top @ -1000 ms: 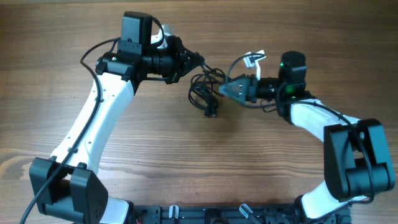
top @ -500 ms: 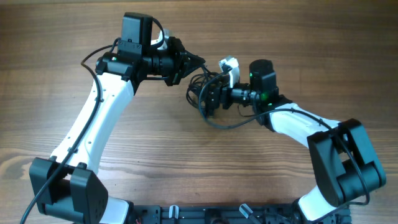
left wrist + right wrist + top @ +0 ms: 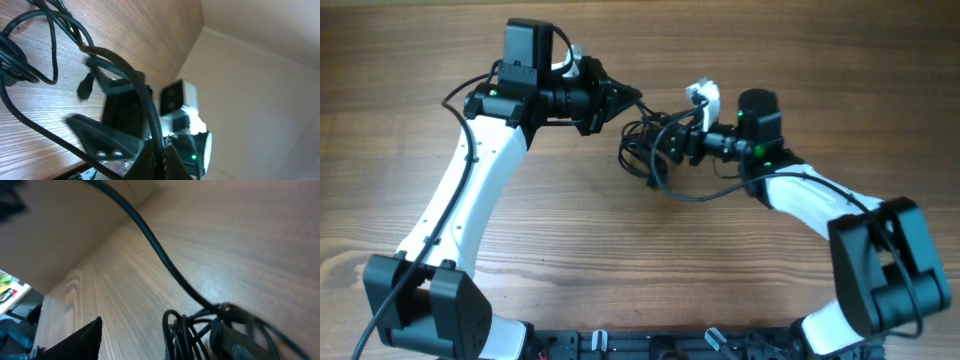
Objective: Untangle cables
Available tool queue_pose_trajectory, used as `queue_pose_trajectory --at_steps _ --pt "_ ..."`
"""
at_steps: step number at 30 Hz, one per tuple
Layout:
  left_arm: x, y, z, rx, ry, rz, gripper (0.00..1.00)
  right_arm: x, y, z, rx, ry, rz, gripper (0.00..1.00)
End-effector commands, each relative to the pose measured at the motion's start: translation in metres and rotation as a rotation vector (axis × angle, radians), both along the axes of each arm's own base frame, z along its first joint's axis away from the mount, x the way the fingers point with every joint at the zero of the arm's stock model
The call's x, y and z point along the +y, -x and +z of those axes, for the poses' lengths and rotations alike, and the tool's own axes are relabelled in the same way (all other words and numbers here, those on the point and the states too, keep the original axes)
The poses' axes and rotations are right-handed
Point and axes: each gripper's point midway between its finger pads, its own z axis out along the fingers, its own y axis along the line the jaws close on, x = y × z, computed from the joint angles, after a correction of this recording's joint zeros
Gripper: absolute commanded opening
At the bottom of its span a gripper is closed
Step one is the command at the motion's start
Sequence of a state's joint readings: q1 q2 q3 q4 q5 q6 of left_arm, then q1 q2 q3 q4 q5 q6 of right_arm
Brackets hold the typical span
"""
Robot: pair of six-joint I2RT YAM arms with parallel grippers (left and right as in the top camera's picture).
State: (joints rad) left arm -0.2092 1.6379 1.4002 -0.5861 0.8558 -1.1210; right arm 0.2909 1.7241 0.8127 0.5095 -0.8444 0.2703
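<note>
I need to draw the cables apart, so my right gripper should next grab a piece of cable on the tangle's side (image 3: 654,149) (image 3: 183,332) away from my left gripper.
The cables (image 3: 642,150) form a small black tangle on the wooden table between my two arms. My left gripper (image 3: 632,99) is shut on one strand at the tangle's upper left. In the left wrist view that cable (image 3: 142,95) runs up from the closed left gripper (image 3: 161,152) and arcs over toward loose loops. My right gripper (image 3: 672,146) is at the tangle's right side, jaws apart. In the right wrist view the cables (image 3: 192,330) bunch against the right-hand finger (image 3: 235,342), the other finger (image 3: 82,340) stands well clear, and the right gripper (image 3: 160,345) is open.
A thicker black wire (image 3: 705,192) from the right arm sags onto the table just below the tangle. The right arm's wrist and white camera (image 3: 187,112) fill the space beyond my left fingers. A pale wall (image 3: 260,90) bounds the table's far side.
My right gripper swung left into the tangle, then eased slightly back right, and its jaws have widened. The left arm shifted a little left, still gripping its strand.
</note>
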Motion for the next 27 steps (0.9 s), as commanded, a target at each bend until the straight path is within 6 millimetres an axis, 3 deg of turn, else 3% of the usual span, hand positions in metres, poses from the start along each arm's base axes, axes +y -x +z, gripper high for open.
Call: queue_pose_trajectory --at_steps 1,7,10,20,25,27 --pt "0.0 0.005 0.026 -0.04 0.045 -0.018 0.04 0.0 0.011 0.026 -0.056 -0.051 0.092 0.72" --pt "0.002 0.003 0.026 -0.041 0.045 -0.011 0.04 0.012 0.052 0.036 -0.065 -0.122 0.333 0.71" --pt "0.003 0.003 0.026 -0.041 0.045 -0.009 0.04 0.014 0.059 0.032 -0.056 -0.118 0.363 0.71" --pt "0.003 0.003 0.026 -0.041 0.045 -0.009 0.04 0.013 0.066 0.019 -0.054 -0.084 0.381 0.71" --pt "0.003 0.003 0.026 -0.041 0.045 -0.009 0.04 0.016 0.046 0.004 -0.059 0.009 0.253 0.71" --pt "0.003 0.003 0.026 -0.041 0.045 -0.009 0.04 0.022 0.048 0.003 -0.063 0.019 0.255 0.71"
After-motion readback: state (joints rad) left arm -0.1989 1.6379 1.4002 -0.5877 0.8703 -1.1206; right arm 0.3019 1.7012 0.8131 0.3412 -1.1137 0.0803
